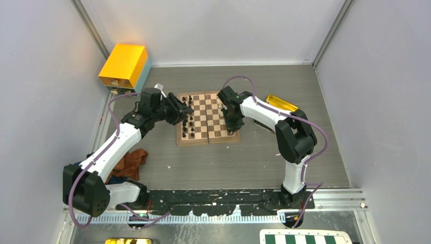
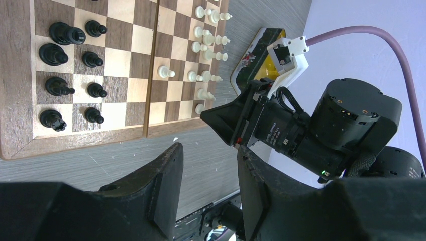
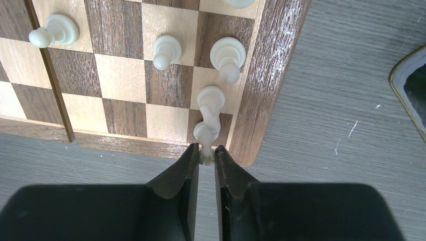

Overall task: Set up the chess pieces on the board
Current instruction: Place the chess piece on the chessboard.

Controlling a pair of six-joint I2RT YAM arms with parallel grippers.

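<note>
The cream-white piece's base is still just above the dark corner square of the board below my fingers, so my right gripper should lower it a little further before opening.
The wooden board (image 1: 215, 136) lies mid-table. Black pieces (image 1: 189, 124) stand in two rows on its left side and show in the left wrist view (image 2: 60, 55). Cream-white pieces (image 2: 206, 37) stand along the right side. My right gripper (image 3: 206, 153) is shut on the crowned top of a cream-white piece (image 3: 208, 118), whose base is at the board's near right corner by the frame (image 3: 261, 75); in the top view this gripper (image 1: 234, 127) is over that corner. My left gripper (image 2: 208, 150) is open and empty, over the board's left side in the top view (image 1: 185, 109).
A yellow box (image 1: 124, 66) stands at the back left. A gold tray (image 1: 282, 103) lies right of the board. A brown cloth (image 1: 133, 160) lies near left. A green-and-white board (image 1: 305, 238) sits at the bottom edge. Walls enclose the table.
</note>
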